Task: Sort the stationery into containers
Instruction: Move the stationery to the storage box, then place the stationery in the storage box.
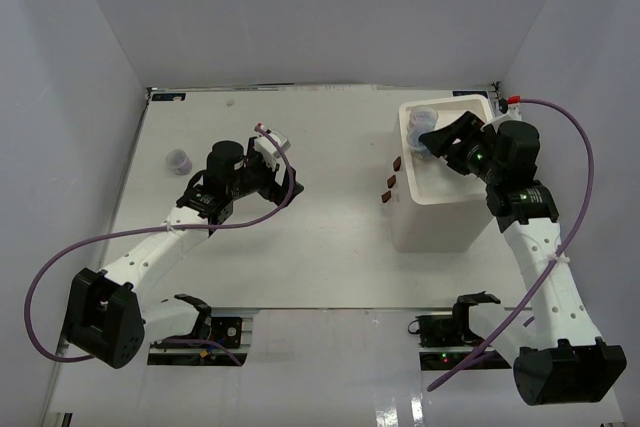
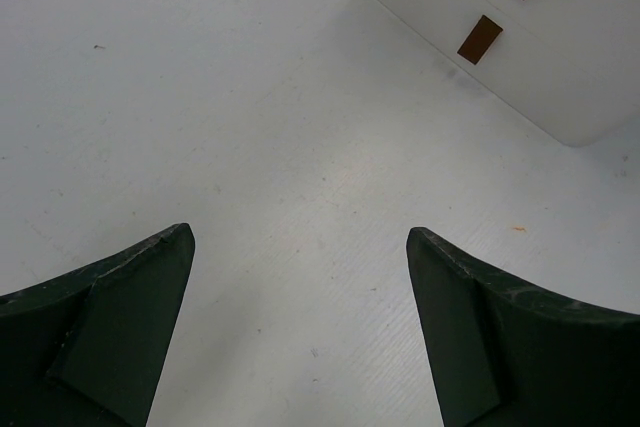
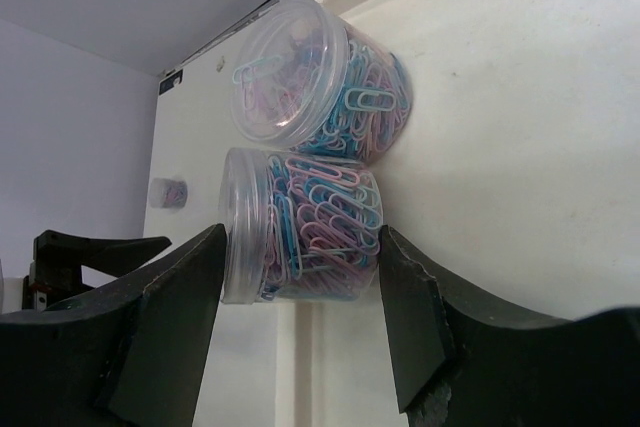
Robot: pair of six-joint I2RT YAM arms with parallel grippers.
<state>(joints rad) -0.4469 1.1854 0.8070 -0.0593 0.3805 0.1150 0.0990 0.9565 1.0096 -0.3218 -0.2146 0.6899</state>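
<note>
The held jar's base is inside the tray's rim, close beside the second jar, so my right gripper needs to release the jar, which would end in the tray.
A white organiser (image 1: pixel 440 217) stands at the right, with brown drawer handles (image 1: pixel 392 180) on its left face. My right gripper (image 1: pixel 432 142) reaches into its top tray. In the right wrist view this gripper (image 3: pixel 302 237) is shut on a clear jar (image 3: pixel 310 202) of pink and blue paper clips, one finger on the lid and one on the base. A second such jar (image 3: pixel 315 87) lies right beside it in the tray. A third jar (image 1: pixel 178 160) sits on the table at the far left. My left gripper (image 2: pixel 300 237) hangs open over bare table, holding nothing.
The organiser's side with two brown handles (image 2: pixel 480 39) shows at the upper right of the left wrist view. White walls close in the table on the left, right and back. Purple cables trail from both arms.
</note>
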